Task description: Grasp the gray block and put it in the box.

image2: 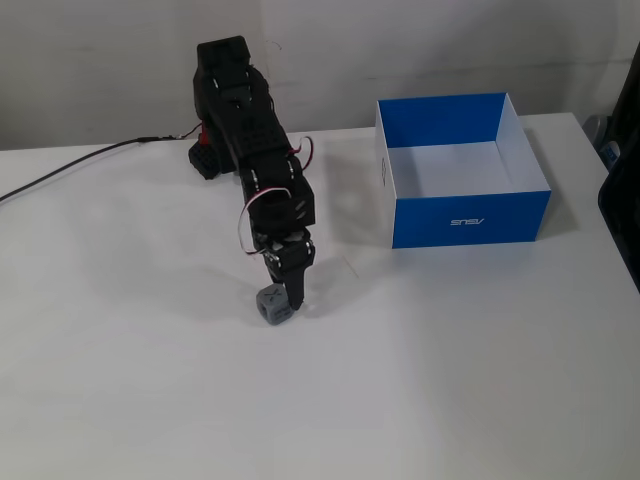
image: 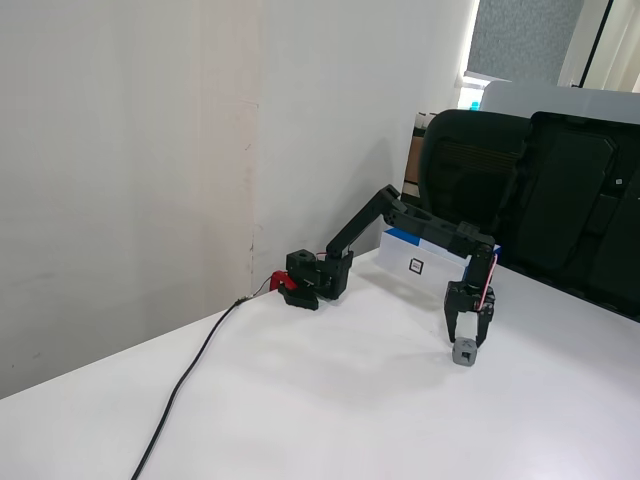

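Observation:
My gripper grabs the gray block [image: 465, 352] by its opposite sides next, to put it in the box [image: 415, 262].
The gray block [image: 465, 352] sits on the white table, and also shows in the other fixed view [image2: 273, 303]. My gripper [image: 466, 338] points straight down right over it, fingers spread, with the tips at the block's top edges. In the other fixed view the gripper [image2: 287, 293] stands just right of and behind the block. The box [image2: 470, 216], blue outside and white inside, is empty and stands at the right in that view. In the side fixed view the box [image: 415, 262] lies behind the arm and shows its square label.
A black cable [image: 185, 385] runs from the arm's base [image: 312, 278] toward the table's front left. A black office chair [image: 560, 200] stands beyond the table's far edge. A wall closes off the left side.

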Motion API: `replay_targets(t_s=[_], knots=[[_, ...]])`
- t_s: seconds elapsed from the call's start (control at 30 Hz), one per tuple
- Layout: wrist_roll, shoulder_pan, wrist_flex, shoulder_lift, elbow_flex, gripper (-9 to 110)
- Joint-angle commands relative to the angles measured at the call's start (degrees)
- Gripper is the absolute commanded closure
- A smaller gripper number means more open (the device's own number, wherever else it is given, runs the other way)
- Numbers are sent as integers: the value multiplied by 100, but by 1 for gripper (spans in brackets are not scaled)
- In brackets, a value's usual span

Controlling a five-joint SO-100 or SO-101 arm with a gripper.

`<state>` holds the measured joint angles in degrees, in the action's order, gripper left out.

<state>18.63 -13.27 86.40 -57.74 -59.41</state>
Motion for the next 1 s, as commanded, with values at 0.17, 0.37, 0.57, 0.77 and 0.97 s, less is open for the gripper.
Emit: replay_targets(t_s=[0.17,0.37,0.57,0.77,0.97], knots=[[62,132,554,-272,686,101],[62,158,809,-510,686,101],[62,105,1028,-1063,589,101],[62,9,1274,-1714,519,101],[53,-202,1459,-2399,378,101]])
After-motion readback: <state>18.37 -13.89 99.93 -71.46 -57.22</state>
